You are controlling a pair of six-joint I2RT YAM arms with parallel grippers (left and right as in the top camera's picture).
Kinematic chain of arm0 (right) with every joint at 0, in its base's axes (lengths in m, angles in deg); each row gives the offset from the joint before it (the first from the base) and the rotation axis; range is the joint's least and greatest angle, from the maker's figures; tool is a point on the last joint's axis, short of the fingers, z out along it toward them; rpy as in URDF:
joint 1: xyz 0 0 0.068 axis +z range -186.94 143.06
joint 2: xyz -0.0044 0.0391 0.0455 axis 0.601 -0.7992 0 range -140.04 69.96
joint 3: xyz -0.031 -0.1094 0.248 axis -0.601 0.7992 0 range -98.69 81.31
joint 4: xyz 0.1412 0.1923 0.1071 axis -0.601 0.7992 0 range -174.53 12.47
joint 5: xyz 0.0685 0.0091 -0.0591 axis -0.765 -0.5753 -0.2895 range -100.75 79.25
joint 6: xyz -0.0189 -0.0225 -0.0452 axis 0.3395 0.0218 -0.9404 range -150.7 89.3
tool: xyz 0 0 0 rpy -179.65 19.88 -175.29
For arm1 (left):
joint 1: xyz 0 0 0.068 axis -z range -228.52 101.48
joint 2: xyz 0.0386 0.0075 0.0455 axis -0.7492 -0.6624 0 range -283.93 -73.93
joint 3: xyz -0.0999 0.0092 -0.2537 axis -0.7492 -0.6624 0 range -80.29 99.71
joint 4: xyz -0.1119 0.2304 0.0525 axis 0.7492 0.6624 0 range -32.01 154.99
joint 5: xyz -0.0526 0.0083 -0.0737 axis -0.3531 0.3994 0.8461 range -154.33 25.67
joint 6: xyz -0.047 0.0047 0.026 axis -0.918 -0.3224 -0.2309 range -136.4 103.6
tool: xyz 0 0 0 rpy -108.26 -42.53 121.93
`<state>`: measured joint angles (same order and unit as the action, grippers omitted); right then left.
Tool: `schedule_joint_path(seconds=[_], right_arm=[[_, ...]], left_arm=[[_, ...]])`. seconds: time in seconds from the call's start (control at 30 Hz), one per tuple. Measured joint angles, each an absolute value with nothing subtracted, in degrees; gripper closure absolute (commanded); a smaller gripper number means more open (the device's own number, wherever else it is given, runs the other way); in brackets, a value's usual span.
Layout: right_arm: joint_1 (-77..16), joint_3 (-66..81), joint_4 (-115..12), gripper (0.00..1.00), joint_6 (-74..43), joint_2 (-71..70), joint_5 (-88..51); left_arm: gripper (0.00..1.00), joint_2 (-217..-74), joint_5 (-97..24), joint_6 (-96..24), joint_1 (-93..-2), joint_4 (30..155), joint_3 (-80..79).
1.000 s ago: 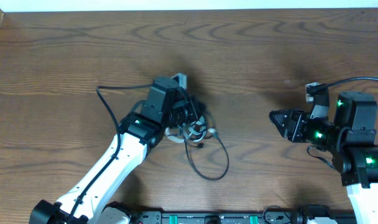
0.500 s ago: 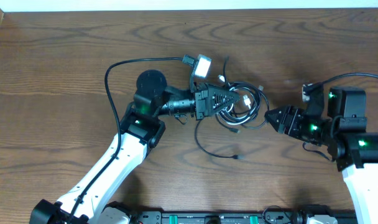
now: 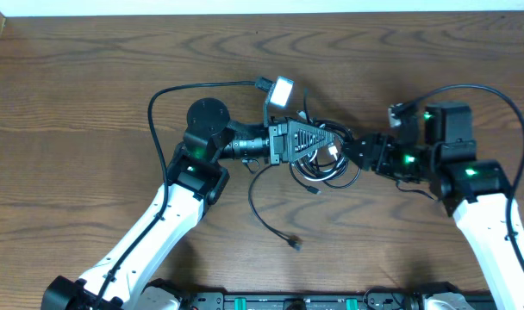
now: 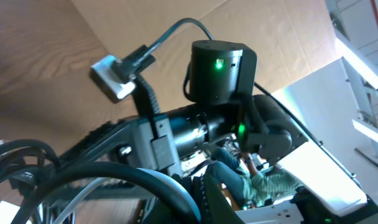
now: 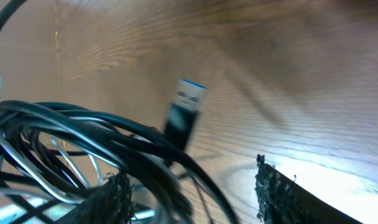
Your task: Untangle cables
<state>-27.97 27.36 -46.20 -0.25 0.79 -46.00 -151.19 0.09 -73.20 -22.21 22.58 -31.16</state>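
The cables' bundled loops will be grabbed by my right gripper on the side opposite my left gripper. My left gripper, which holds them now, can then let go to re-grip and untangle cables.
The cables (image 3: 324,164) are a tangle of black and white cords held up between both arms at the table's middle. My left gripper (image 3: 333,138) points right and is shut on the tangle; in the left wrist view black and white loops (image 4: 133,180) fill the foreground at the jaws (image 4: 201,199). One black cord (image 3: 264,222) trails down to a plug end (image 3: 295,246) on the table. My right gripper (image 3: 355,151) points left into the tangle. In the right wrist view its fingers (image 5: 195,196) are spread, with cable loops (image 5: 64,137) and a USB plug (image 5: 184,115) between and ahead of them.
The wooden table (image 3: 90,86) runs to a pale back edge at the top. The left arm's thick wire (image 3: 159,99) arcs over its elbow. The right arm's thick wire (image 3: 495,95) loops above its wrist. The right arm (image 4: 217,65) faces the left wrist camera.
My left gripper lifted the tangle off the table and swung it right. My right arm moved left into the tangle. One black cord's end slid down toward the front.
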Motion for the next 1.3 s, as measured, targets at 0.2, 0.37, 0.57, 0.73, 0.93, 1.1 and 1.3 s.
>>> schedule_joint_path(seconds=[0.2, 0.37, 0.57, 0.73, 0.93, 1.1, 1.3], right_arm=[[-24.82, 27.36, -50.70, 0.80, 0.78, -1.98, -44.14], [-23.53, 27.25, -51.99, 0.99, 2.38, -3.51, -45.04], [-24.80, 27.25, -52.30, 0.99, -0.20, -2.55, -46.17], [-29.52, 27.29, -53.04, 0.99, -4.70, 2.98, -49.95], [-32.06, 27.27, -48.34, 0.99, -10.67, 11.96, -56.18], [-32.12, 27.29, -41.61, 0.99, -15.09, 16.18, -58.13], [-32.12, 27.38, -39.01, 0.99, -20.11, 20.16, -58.87]], left_arm=[[0.92, -151.29, 1.34, -79.29, -22.21, 14.55, -31.21], [0.92, -151.47, 3.74, -83.43, -22.21, 5.79, -31.23], [0.92, -151.54, 8.03, -83.86, -22.21, 5.00, -31.21], [0.92, -151.51, 12.14, -81.70, -22.21, 4.15, -31.21], [0.92, -151.49, 14.08, -76.34, -22.21, 4.72, -31.23], [0.92, -151.38, 13.38, -70.33, -22.21, 16.17, -31.05], [0.91, -151.38, 3.24, -60.67, -22.23, 42.38, -30.77]])
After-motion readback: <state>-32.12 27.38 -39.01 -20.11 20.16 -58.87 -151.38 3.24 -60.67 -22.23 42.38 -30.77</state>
